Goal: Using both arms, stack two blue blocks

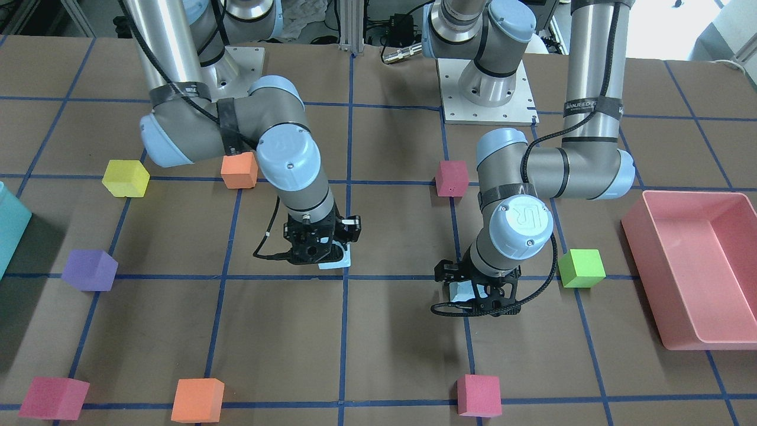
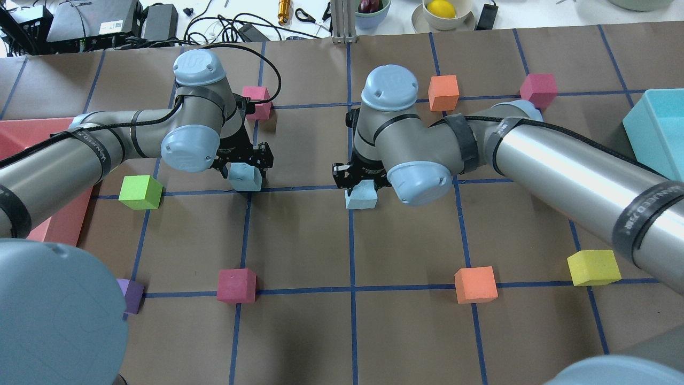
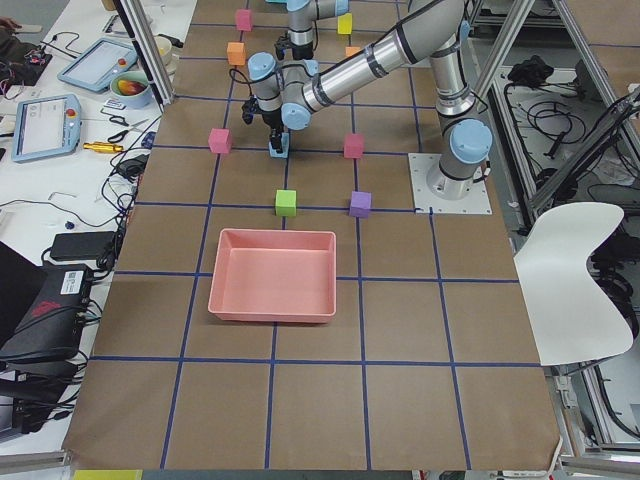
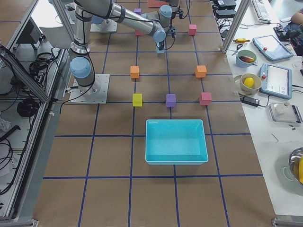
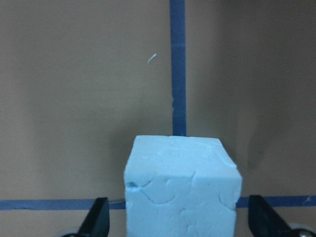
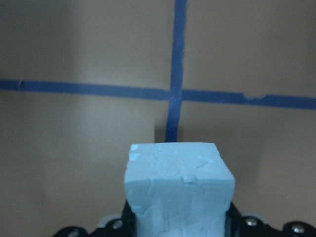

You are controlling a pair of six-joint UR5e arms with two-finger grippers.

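Observation:
My left gripper grabs the pale blue block by its opposite sides next, to stack it with the other blue block [image 1: 333,261].
One pale blue block [image 2: 246,178] rests on the table left of centre. My left gripper [image 2: 243,167] is lowered over it and open. In the left wrist view its fingertips [image 5: 98,219] stand either side of this block [image 5: 182,192] with small gaps. The other blue block [image 2: 362,197] is near the table's middle. My right gripper [image 2: 361,181] is shut on it, at or just above the table. In the right wrist view this block [image 6: 178,192] fills the space between the jaws. In the front-facing view the left gripper [image 1: 473,291] is on the right and the right gripper [image 1: 316,253] on the left.
Other cubes lie around: green [image 2: 140,192], magenta [image 2: 236,285], orange [image 2: 475,284], yellow [image 2: 593,267], orange [image 2: 443,92], magenta [image 2: 538,90], magenta [image 2: 258,101], purple [image 2: 131,295]. A pink bin [image 1: 695,266] is at the robot's left and a teal bin [image 2: 660,131] at its right.

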